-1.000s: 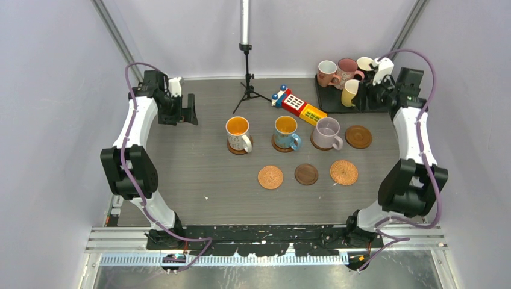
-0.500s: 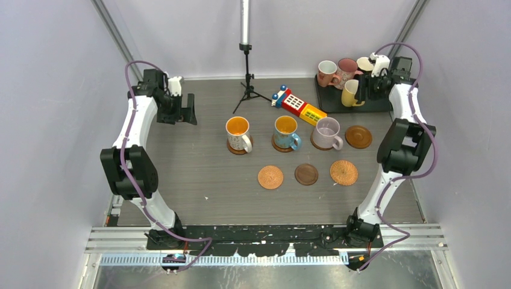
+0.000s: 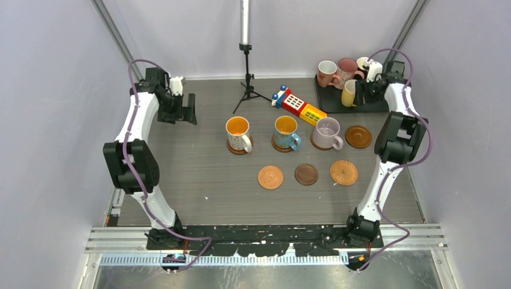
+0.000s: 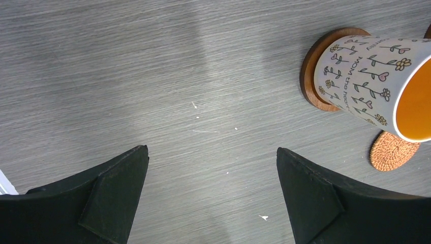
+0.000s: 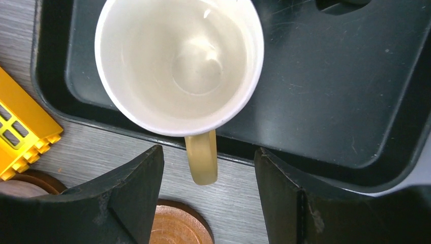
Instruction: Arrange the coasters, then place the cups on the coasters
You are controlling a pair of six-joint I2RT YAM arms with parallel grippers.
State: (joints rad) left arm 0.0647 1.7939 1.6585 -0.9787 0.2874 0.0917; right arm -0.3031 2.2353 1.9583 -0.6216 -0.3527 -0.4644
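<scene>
It isn't time to close on the cup yet: my fingers are still too high over the yellow cup's handle in the right wrist view, so my right gripper needs to first lower about 2 cm and move about 1 cm outward.
A yellow cup [image 5: 180, 66] with a pale inside stands on the black tray [image 5: 330, 76]. Its handle [image 5: 202, 157] lies between the fingers of my open right gripper [image 5: 208, 152], with a gap on each side. In the top view the right gripper [image 3: 361, 93] is at the tray's front beside that yellow cup [image 3: 349, 93]. The white patterned cup [image 3: 238, 133], the blue cup [image 3: 286, 132] and the lavender cup [image 3: 327, 132] each sit on a coaster. A bare brown coaster [image 3: 358, 136], two woven coasters [image 3: 270, 177] [image 3: 343, 172] and a dark coaster [image 3: 306, 174] lie flat. My left gripper [image 3: 184, 111] hangs open at the far left.
Two pink cups [image 3: 327, 72] [image 3: 347, 69] and a cream-white one [image 3: 363, 63] stand at the back of the tray. A red-yellow toy block [image 3: 298, 107] lies beside the tray's left edge. A small tripod [image 3: 247, 90] stands at the back centre.
My right arm has swung back and left, bringing the gripper down around the yellow cup's handle. The left arm has barely moved.
</scene>
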